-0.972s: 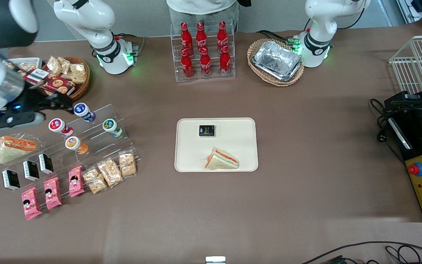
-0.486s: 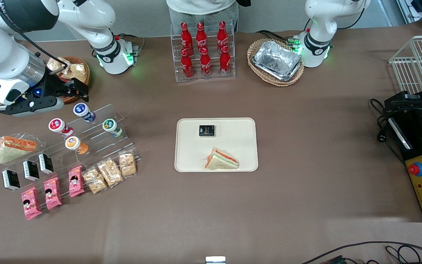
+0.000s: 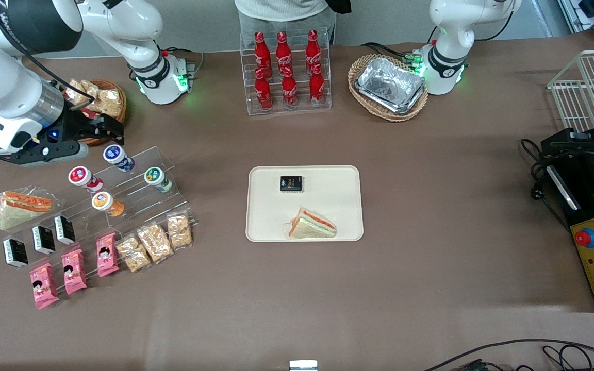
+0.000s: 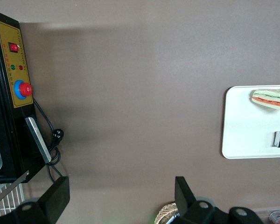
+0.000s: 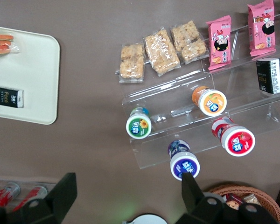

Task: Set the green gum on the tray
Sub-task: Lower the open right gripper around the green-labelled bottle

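The green gum needs to go on the tray (image 3: pixel 304 203), so my right gripper should next grab the gum bottle by its green-rimmed lid (image 3: pixel 154 174).
The green gum (image 3: pixel 155 178) is a small white bottle with a green-rimmed lid, lying on the clear stepped rack (image 3: pixel 137 193); it also shows in the right wrist view (image 5: pixel 138 125). The cream tray (image 3: pixel 328 206) sits mid-table and holds a black packet (image 3: pixel 291 184) and a wrapped sandwich (image 3: pixel 311 225); a part of it shows in the right wrist view (image 5: pixel 32 79). My right gripper (image 3: pixel 107 129) hangs open and empty above the table, farther from the front camera than the rack, near the blue-lidded bottle (image 3: pixel 117 156). In its wrist view the gripper (image 5: pixel 128 193) has nothing between the fingers.
The rack also carries a red-lidded bottle (image 3: pixel 82 178), an orange bottle (image 3: pixel 105 202), black packets, pink snack packs (image 3: pixel 72 270) and cracker packs (image 3: pixel 155 242). A wicker basket of snacks (image 3: pixel 102 103) sits beside the gripper. A cola bottle rack (image 3: pixel 286 72) and a foil tray (image 3: pixel 391 85) stand farther off.
The right arm has swung in from the working arm's end of the table, and the gripper now sits slightly farther from the front camera, near the snack basket. The objects have not moved.
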Motion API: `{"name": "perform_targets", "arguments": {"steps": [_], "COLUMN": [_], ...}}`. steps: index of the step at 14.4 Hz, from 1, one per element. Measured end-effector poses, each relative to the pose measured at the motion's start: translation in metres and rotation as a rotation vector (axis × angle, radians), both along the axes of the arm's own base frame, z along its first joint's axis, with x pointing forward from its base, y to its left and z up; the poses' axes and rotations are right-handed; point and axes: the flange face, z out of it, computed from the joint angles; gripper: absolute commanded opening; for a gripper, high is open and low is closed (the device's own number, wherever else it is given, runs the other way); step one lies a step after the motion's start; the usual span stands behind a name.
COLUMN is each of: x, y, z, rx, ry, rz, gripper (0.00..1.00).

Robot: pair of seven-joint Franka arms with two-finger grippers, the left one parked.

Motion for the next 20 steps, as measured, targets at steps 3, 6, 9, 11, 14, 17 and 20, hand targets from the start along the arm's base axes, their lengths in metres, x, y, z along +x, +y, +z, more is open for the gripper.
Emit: {"name": "perform_targets", "arguments": {"steps": [3,6,9,11,14,17,20], "x": [0.002,0.002,0.0,-0.005,-0.014,-0.017,-0.016], "y": [-0.002,-0.004,-0.007,-0.009,-0.012,-0.014,-0.014], "z": [-0.027,-0.062,-0.097,-0.125,-0.163,-0.188,-0.202], "rx": [0.0,0.0,0.0,-0.002,-0.002,0.001,0.007], "ry": [-0.009,-0.017,-0.03,-0.038,-0.024,-0.039,-0.042], "rz": [-0.007,-0.015,-0.023,-0.027,-0.017,-0.017,-0.017], "gripper": [1.0,1.0,1.0,1.0,1.0,1.0,1.0]}}
